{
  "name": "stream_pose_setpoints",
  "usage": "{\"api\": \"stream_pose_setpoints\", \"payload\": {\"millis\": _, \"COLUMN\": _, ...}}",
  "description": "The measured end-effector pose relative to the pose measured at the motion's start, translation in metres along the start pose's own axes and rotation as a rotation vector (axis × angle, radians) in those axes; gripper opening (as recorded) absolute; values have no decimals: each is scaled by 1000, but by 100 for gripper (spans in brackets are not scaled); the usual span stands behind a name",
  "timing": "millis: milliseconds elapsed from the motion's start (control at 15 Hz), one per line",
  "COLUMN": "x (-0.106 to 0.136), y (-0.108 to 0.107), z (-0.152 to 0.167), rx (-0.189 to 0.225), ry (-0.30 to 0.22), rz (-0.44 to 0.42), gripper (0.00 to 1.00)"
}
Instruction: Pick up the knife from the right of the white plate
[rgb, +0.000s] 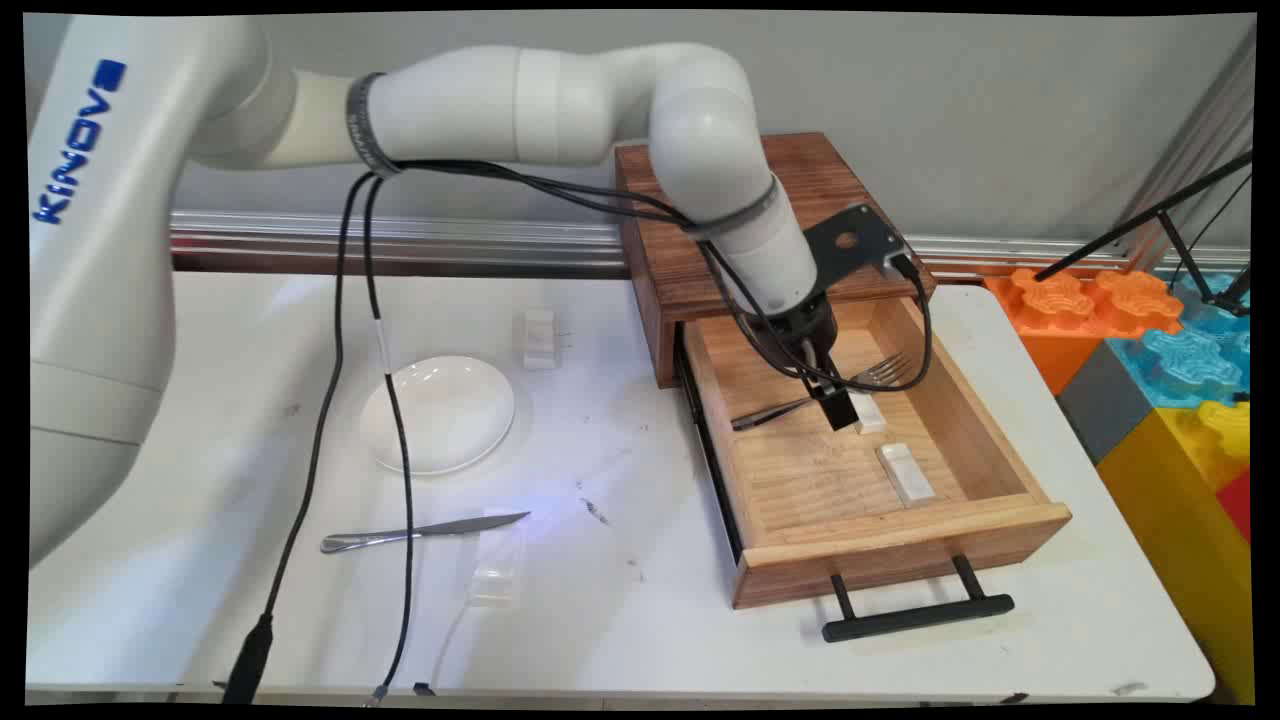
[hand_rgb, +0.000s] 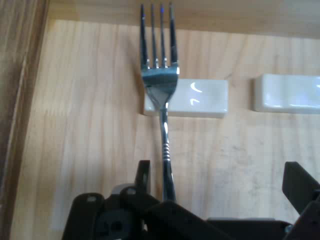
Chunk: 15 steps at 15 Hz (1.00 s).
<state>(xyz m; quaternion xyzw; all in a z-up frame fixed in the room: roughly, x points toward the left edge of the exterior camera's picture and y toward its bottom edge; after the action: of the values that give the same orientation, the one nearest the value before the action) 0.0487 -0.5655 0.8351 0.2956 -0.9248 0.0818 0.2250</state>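
Observation:
My gripper will grab the knife by its handle near the blade (rgb: 393, 535), to lay the metal knife beside the fork (rgb: 800, 405) in the drawer.
My gripper (rgb: 842, 408) (hand_rgb: 220, 182) reaches down into the open wooden drawer (rgb: 800, 470) and stands open. A silver fork (rgb: 800, 405) (hand_rgb: 162, 80) lies on the drawer floor, its neck propped on a small white rest (rgb: 870, 415) (hand_rgb: 202, 97). The fork's handle runs just inside the left finger (hand_rgb: 144, 176), while the right finger (hand_rgb: 300, 185) stands far off from it. I cannot tell whether the left finger touches the handle. A second white rest (rgb: 906, 473) (hand_rgb: 287, 92) lies beside the first one.
The drawer slides out of a dark wooden cabinet (rgb: 700, 240) and has a black handle (rgb: 915, 612) at the front. On the table lie a white plate (rgb: 437, 413), a knife (rgb: 420, 533) and two white rests (rgb: 497, 575). Coloured blocks (rgb: 1160, 350) stand at the right.

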Motion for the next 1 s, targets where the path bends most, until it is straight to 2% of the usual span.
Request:
{"api": "stream_pose_setpoints", "payload": {"millis": 200, "x": -7, "y": -3, "z": -25, "rx": -31, "ry": 15, "rz": 28, "gripper": 100}}
{"api": "stream_pose_setpoints", "payload": {"millis": 533, "x": -18, "y": -9, "z": -57, "rx": -59, "ry": 24, "rz": 44, "gripper": 100}}
{"api": "stream_pose_setpoints", "payload": {"millis": 1000, "x": -62, "y": -26, "z": -118, "rx": -91, "ry": -11, "rz": 30, "gripper": 100}}
